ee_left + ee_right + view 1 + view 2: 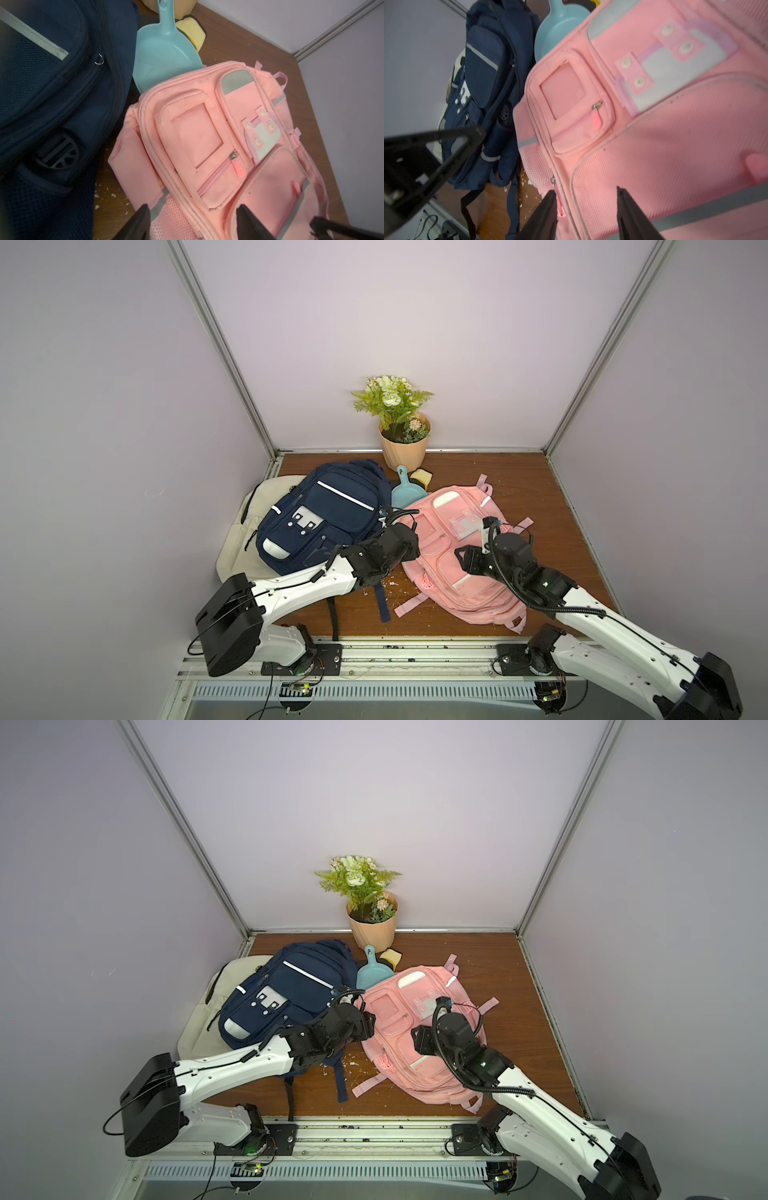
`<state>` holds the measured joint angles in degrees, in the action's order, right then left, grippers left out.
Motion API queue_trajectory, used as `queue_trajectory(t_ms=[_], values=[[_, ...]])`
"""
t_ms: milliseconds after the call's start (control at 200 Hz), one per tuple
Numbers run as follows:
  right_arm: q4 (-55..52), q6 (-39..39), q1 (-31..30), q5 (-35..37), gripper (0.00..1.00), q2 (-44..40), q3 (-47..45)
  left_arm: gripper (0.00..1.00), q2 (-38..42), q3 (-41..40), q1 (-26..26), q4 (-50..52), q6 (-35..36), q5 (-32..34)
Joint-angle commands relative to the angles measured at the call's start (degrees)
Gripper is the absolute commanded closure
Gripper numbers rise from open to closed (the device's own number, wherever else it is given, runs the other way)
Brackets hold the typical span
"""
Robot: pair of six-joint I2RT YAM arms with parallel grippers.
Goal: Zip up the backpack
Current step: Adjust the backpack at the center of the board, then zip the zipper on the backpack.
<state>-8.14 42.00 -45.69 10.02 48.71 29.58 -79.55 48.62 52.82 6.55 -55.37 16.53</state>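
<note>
I will grab the side zip slider (427, 585) next by its pink pull tab with my right gripper, to pull it along and zip the backpack (466, 589).
The pink backpack (453, 556) (415, 1036) lies flat on the brown table, front side up. In the left wrist view the backpack (207, 133) fills the middle. Its small front pocket shows a metal zip slider (233, 155) with a pink pull tab (239, 172). My left gripper (193, 209) (413, 548) hovers open over the bag's near left edge, holding nothing. My right gripper (585, 192) (464, 559) is open above the mesh front pocket. One of its fingers (548, 207) stands beside the side zip slider (553, 180).
A navy backpack (320, 514) lies to the left of the pink one, partly on a cream bag (249, 531). A light blue dustpan (405, 491) and a yellow sponge (422, 477) sit behind them, with a potted plant (403, 443) at the back wall. Walls close in on three sides.
</note>
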Motion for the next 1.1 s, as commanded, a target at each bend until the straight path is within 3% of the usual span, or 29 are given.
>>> queue_trajectory(t_ms=[0,155,285,360,590,791,1096], values=[[1.19,8.17,-7.98,7.55,0.51,-0.56,-1.47,0.33,-3.00,1.69,-1.09,-0.80,1.88,-4.17],[7.29,10.00,-17.48,11.86,0.51,4.06,-1.54,0.39,-7.63,1.33,-3.58,-5.88,1.77,-10.61],[9.73,10.11,-20.76,14.76,0.55,9.40,-0.40,0.39,-10.85,2.78,-3.89,-6.53,2.13,-10.78],[11.59,9.18,-20.92,14.41,0.62,12.13,-0.11,0.39,-12.43,2.99,-4.28,-7.41,2.03,-11.86],[14.28,6.81,-21.02,14.12,0.66,18.30,2.45,0.45,-14.71,2.78,-4.69,-9.33,2.01,-12.67],[13.85,5.20,-20.92,15.65,0.68,23.89,5.53,0.56,-15.99,1.76,-4.73,-10.93,1.64,-13.34],[9.58,5.65,-20.54,21.87,0.69,29.18,7.33,0.61,-15.80,0.68,-4.82,-11.42,1.21,-13.77]])
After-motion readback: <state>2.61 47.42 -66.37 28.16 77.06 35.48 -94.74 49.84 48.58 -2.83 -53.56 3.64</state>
